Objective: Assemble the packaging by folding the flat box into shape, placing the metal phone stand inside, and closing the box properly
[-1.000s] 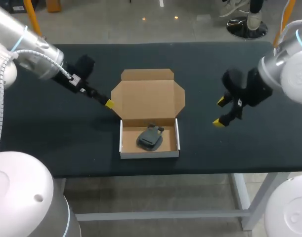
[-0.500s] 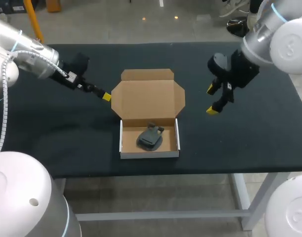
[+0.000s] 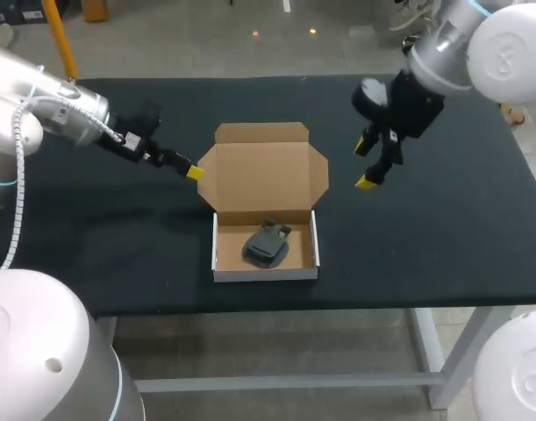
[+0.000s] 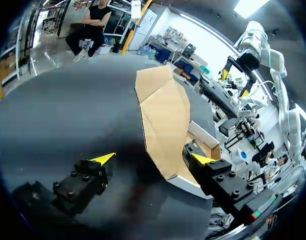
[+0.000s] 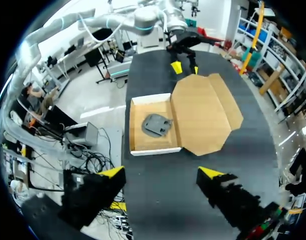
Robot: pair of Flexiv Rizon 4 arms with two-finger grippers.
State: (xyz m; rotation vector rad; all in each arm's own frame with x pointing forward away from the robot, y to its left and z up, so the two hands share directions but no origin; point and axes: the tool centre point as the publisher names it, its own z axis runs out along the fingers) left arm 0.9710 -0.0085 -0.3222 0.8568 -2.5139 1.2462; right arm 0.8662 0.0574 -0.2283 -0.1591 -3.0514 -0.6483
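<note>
The robot's left gripper should grab the lid by its side edge (image 3: pixel 206 186), so that the lid's end flap (image 3: pixel 262 132) stays free to tuck into the tray.
The cardboard box (image 3: pixel 266 261) stands on the black table (image 3: pixel 443 237), its tray toward the front edge. A dark metal phone stand (image 3: pixel 268 244) lies inside the tray. The brown lid (image 3: pixel 263 171) lies open and flat behind it. My left gripper (image 3: pixel 194 173) is at the lid's left corner, low over the table. In the left wrist view the left gripper (image 4: pixel 153 159) is open and the lid's edge (image 4: pixel 165 115) runs between its fingers. My right gripper (image 3: pixel 366 165) hangs open above the table, right of the lid. The right gripper (image 5: pixel 162 172) holds nothing; the tray (image 5: pixel 137 125), the stand (image 5: pixel 157 125) and the lid (image 5: pixel 205 112) lie ahead of it.
Bare black tabletop runs on both sides of the box and along the back edge. The table's front edge passes just before the tray.
My right arm has swung back and to the left, closer to the lid's right side. My left gripper has shifted slightly back along the lid's left corner. Box and stand have stayed put.
</note>
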